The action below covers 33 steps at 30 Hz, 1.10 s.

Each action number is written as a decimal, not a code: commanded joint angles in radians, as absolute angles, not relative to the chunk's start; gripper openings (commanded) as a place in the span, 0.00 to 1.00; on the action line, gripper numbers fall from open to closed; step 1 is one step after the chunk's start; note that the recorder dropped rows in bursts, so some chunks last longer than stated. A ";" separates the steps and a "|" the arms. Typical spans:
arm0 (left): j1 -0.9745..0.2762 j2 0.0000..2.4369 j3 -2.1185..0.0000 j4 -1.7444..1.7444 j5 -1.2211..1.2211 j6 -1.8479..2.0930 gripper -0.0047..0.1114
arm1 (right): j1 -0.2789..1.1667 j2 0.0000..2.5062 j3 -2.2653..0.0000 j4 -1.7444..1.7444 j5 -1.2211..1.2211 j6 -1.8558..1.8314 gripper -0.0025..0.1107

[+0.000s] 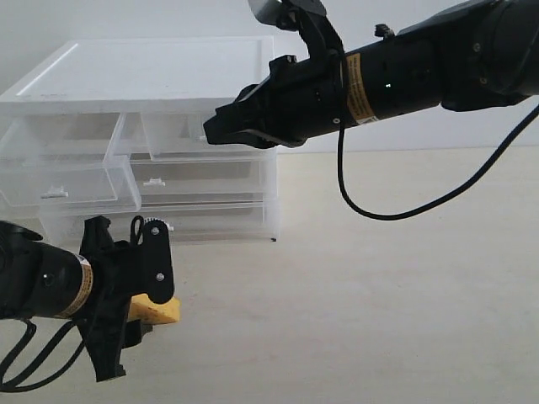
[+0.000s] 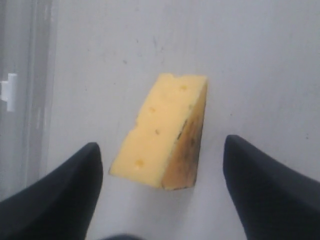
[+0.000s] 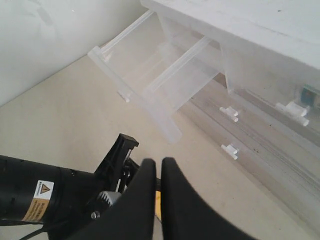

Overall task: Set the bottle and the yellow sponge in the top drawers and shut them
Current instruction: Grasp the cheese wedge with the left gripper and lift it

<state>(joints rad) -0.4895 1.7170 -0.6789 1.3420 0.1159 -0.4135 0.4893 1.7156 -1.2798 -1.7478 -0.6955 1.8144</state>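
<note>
I should next use my left gripper to grab the yellow sponge by its wedge body (image 1: 154,310), so that it can go into the top drawer (image 1: 63,168).
The yellow sponge (image 2: 160,132), a cheese-like wedge with an orange-brown side, lies on the table. My left gripper (image 2: 161,145) is open, with a finger on each side of the sponge and neither touching it. The exterior view shows the same sponge (image 1: 160,311) by the left gripper (image 1: 139,307). The left top drawer (image 1: 72,172) is pulled far out and looks empty. My right gripper (image 1: 210,132) is shut on nothing, in front of the right top drawer (image 1: 173,135). A teal patch (image 3: 310,93), seemingly the bottle, shows through that drawer's front.
The white-topped cabinet (image 1: 143,71) stands at the back left against a pale wall. Two full-width drawers (image 1: 210,181) sit shut under the top ones. The right arm's black cable (image 1: 396,210) hangs over the beige table (image 1: 379,320).
</note>
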 commanded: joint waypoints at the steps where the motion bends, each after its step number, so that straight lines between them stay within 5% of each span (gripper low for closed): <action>1: -0.414 1.719 -0.681 1.342 0.031 -0.452 0.59 | 0.486 1.706 -1.276 -1.744 -0.687 1.804 0.02; 19: -0.370 1.842 -0.695 1.353 -0.062 -0.392 0.57 | 0.486 1.706 -1.276 -1.744 -0.684 1.803 0.02; 21: -0.370 1.840 -0.707 1.353 -0.051 -0.390 0.48 | 0.486 1.706 -1.276 -1.744 -0.684 1.803 0.02; 25: -0.370 1.828 -0.721 1.354 0.000 -0.376 0.10 | 0.486 1.706 -1.276 -1.744 -0.675 1.803 0.02; 33: -0.372 1.710 -0.709 1.353 -0.108 -0.374 0.08 | 0.486 1.706 -1.276 -1.744 -0.673 1.803 0.02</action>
<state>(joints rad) -0.3709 1.7608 -0.7254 1.3570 -0.0467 -0.3738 0.4893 1.7156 -1.2798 -1.7478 -0.6800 1.8127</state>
